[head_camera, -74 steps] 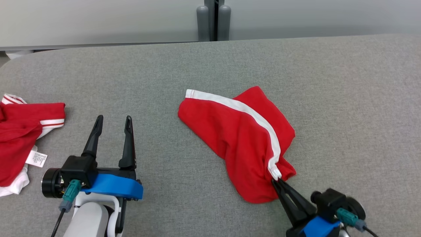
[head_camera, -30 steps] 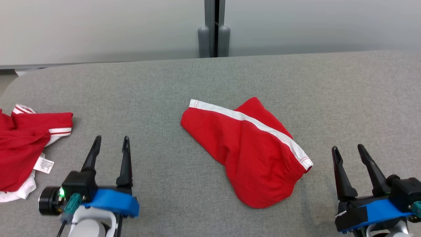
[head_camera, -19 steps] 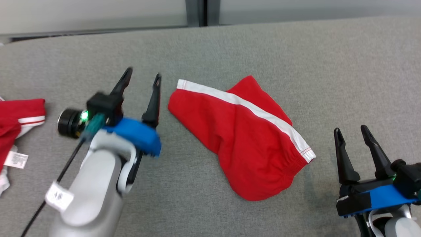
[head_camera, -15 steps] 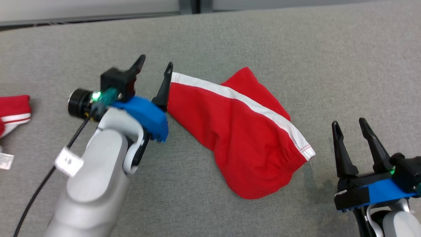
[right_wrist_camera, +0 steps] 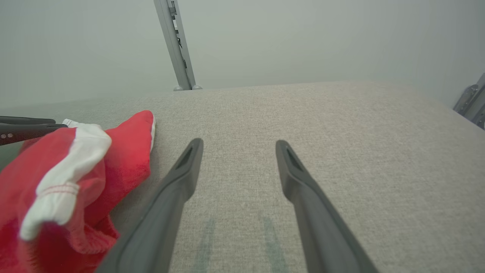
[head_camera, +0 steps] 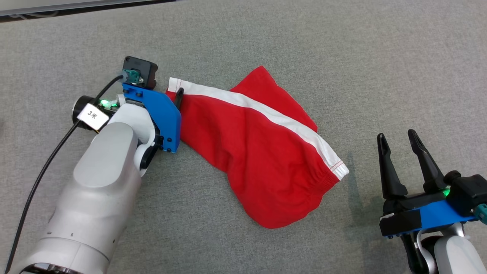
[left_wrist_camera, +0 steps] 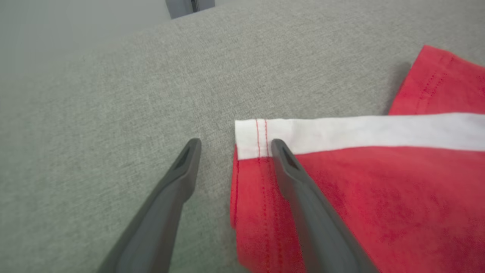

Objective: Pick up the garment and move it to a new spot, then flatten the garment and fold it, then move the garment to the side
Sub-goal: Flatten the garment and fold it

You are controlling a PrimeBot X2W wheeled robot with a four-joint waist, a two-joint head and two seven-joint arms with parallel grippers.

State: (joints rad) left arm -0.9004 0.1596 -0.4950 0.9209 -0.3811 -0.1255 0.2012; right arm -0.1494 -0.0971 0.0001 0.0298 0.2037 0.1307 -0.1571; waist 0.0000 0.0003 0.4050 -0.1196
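Observation:
I should next pinch the red shorts (head_camera: 262, 152) with my left gripper by the white-striped corner of the leg hem (head_camera: 174, 85), because they are lying slack and crumpled.
Red shorts (head_camera: 262, 152) with a white side stripe lie crumpled on the grey table, the waistband at the lower right. My left gripper (left_wrist_camera: 235, 146) stands open at the upper-left leg hem: one finger (left_wrist_camera: 299, 189) rests over the red cloth by the white stripe's corner (left_wrist_camera: 252, 138), the other over bare table. In the head view one left fingertip (head_camera: 179, 95) shows at that hem beside the blue mount. My right gripper (head_camera: 397, 140) is open, nothing between its fingers, to the right of the waistband (head_camera: 335, 167). The shorts (right_wrist_camera: 68, 178) sit left of my right fingers.
The grey fabric table (head_camera: 342, 57) stretches all around the shorts. A dark gap with the wall base runs along the far edge (head_camera: 76, 7). A metal post (right_wrist_camera: 176, 45) rises behind the table, and metal frame parts (right_wrist_camera: 471, 102) stand at its far right.
The head camera has tilted down and shifted. My left arm reached forward and right to the shorts' upper-left hem. Earlier my right gripper let go of the waistband and drew back right.

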